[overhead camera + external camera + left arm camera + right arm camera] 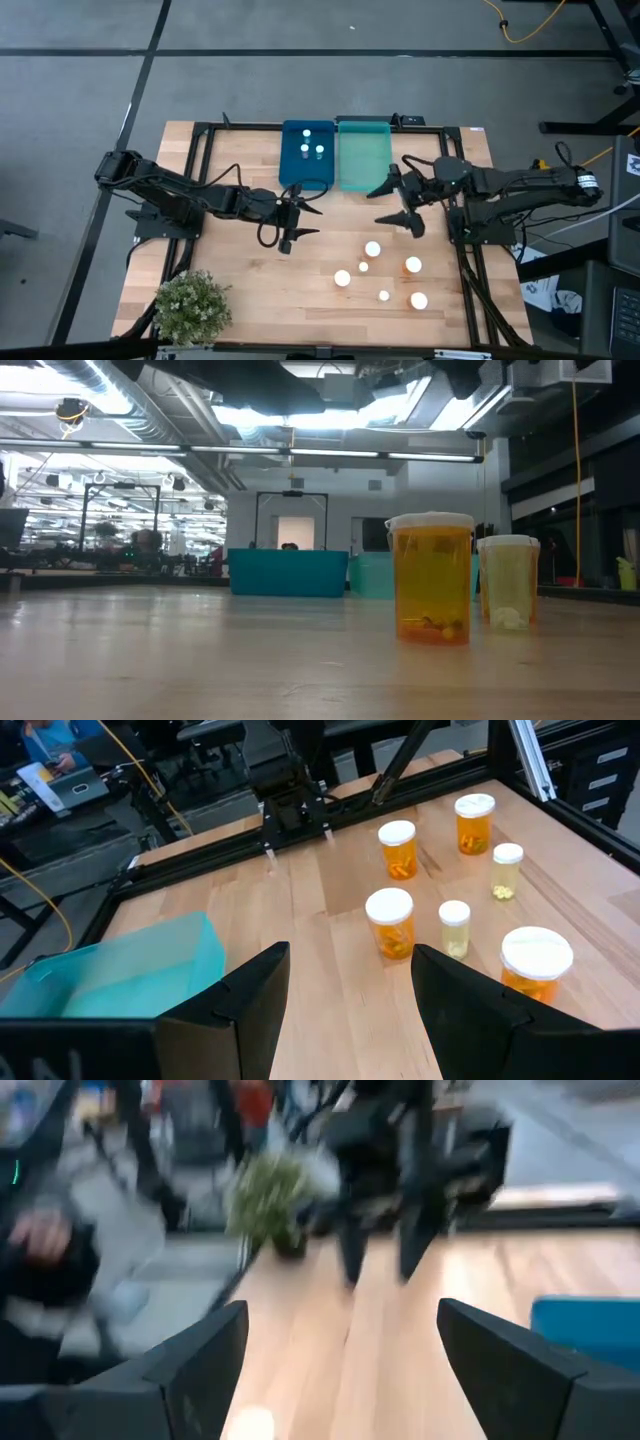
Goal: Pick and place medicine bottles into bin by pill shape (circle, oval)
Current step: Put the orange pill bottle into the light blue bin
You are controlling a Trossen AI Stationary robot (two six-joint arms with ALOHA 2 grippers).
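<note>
Next, my right gripper picks up the amber bottle by its white cap (372, 248). Then the bottle goes into the teal bin (363, 155), sorted by pill shape.
Several medicine bottles with white caps stand upright on the wooden table's near right part (372, 249) (389, 923); some are wide and amber (432, 577), some slim and pale (508, 582). Three more bottles (306, 150) stand inside the blue bin (307, 170) at the far edge, and the teal bin (363, 155) sits beside it. My left gripper (306, 222) (350, 990) hovers open, in front of the blue bin. My right gripper (392, 204) (340, 1350) hangs open just in front of the teal bin, with nothing between its fingers.
A small potted plant (192, 305) stands at the near left corner. A black metal frame (205, 150) runs along the table's sides and far edge. Bare wood lies between the two grippers and in front of the left one.
</note>
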